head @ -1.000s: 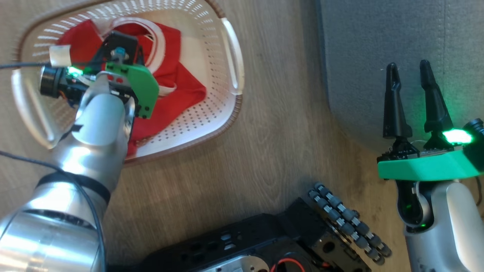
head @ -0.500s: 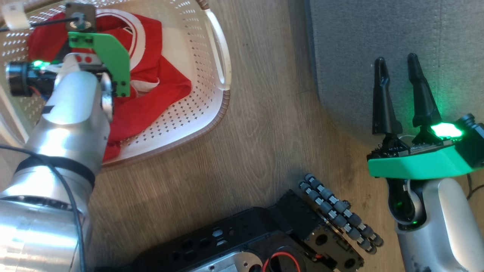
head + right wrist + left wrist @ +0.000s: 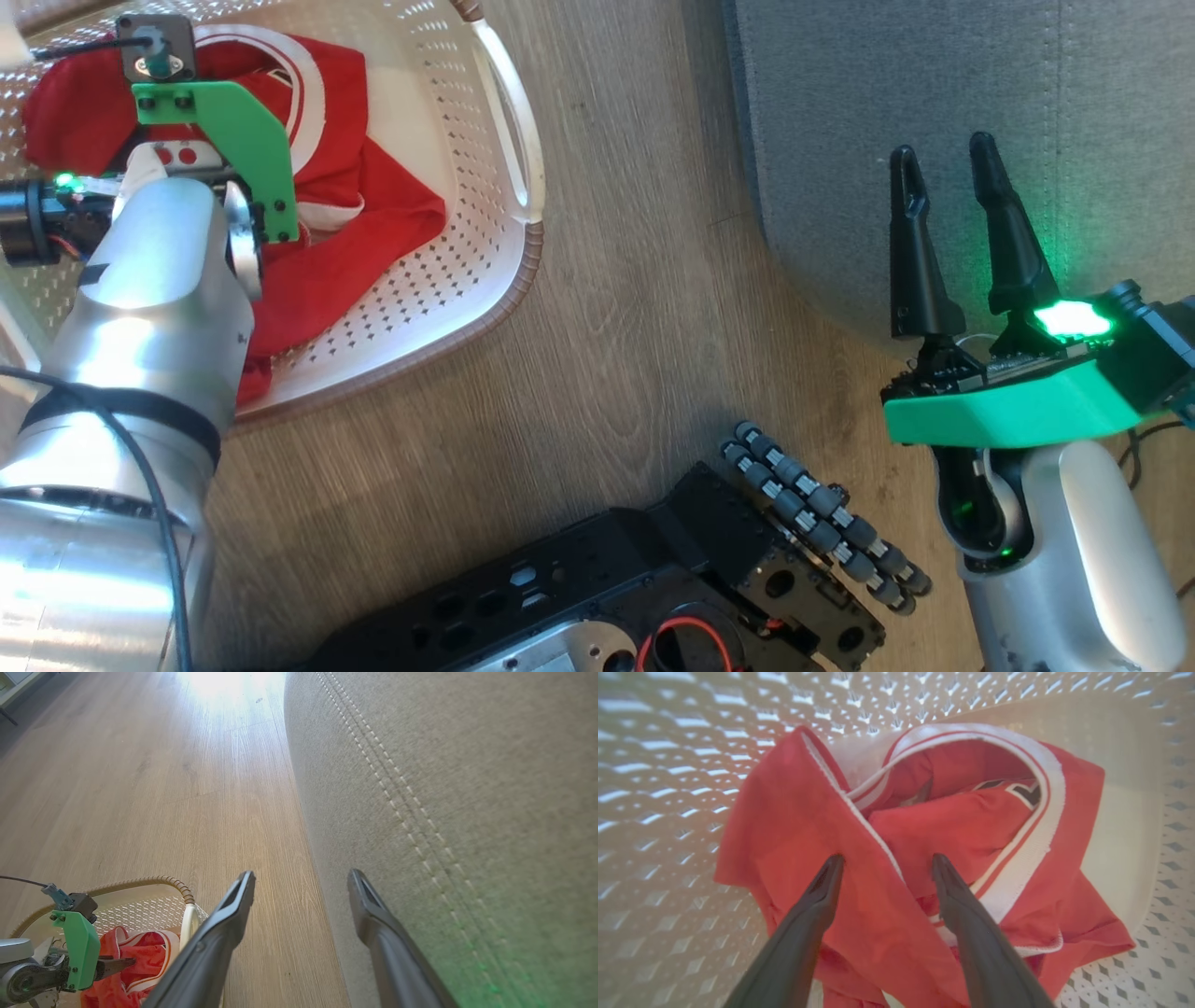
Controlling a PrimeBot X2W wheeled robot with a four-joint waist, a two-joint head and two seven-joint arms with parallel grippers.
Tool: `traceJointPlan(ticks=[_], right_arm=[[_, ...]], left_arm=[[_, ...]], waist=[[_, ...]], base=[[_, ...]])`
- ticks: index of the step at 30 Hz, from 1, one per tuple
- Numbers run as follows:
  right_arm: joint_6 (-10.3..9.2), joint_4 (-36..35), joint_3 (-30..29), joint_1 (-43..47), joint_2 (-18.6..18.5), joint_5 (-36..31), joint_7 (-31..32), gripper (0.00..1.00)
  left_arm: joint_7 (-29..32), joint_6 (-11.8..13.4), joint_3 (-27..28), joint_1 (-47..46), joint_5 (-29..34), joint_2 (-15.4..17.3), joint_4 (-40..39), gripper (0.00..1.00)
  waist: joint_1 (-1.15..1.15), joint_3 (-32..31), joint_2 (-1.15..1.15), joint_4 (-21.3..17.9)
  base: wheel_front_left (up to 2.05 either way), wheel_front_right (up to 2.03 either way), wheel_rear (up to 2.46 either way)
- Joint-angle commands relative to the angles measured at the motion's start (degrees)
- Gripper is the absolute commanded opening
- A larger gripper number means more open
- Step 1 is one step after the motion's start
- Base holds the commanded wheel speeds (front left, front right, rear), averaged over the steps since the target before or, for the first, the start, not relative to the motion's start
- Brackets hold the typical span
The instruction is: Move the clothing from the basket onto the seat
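Note:
The clothing needs to go onto the seat, so my left gripper next needs to grab it by its white-edged fold (image 3: 891, 873).
The clothing (image 3: 373, 215) is a red heap with white bands, lying in the cream perforated basket (image 3: 448, 280) at the top left of the head view. My left arm reaches down into the basket, and its green wrist plate covers part of the heap. In the left wrist view my left gripper (image 3: 886, 861) is open, one finger on each side of a white-edged fold of the clothing (image 3: 971, 826), tips just above the fabric. My right gripper (image 3: 943, 149) stands open and empty over the rounded edge of the grey seat (image 3: 1027, 93), also seen as my right gripper (image 3: 301, 875) beside the seat (image 3: 467, 788).
Wooden floor (image 3: 635, 327) lies between the basket and the seat. My black base (image 3: 653, 579) with its roller wheel (image 3: 822, 532) fills the bottom middle. The basket's white handle (image 3: 509, 121) faces the seat. A thin cable runs off my left wrist.
The head view has shifted, so basket and seat sit further left in the picture. My left wrist has turned and moved further over the clothing. Both grippers stay open.

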Motion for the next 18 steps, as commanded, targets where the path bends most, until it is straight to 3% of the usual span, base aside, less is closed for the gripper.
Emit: traceJointPlan(ticks=[1, 18], right_arm=[[0.0, -1.11, 1.23, 2.21, -0.15, 0.23, -0.28, 1.0], [0.0, -3.15, 0.91, 7.16, -0.15, 1.06, -0.28, 1.0]], left_arm=[[0.96, 0.8, -0.37, 1.25, 0.94, 1.64, -0.62, 1.0], [6.47, 3.39, -2.27, 2.09, 0.76, 1.41, -0.61, 1.0]], waist=[[0.0, -0.03, 0.0, -0.14], [0.0, 0.48, 0.0, -0.43]], base=[[0.0, 0.0, 0.0], [0.0, 0.0, 0.0]])
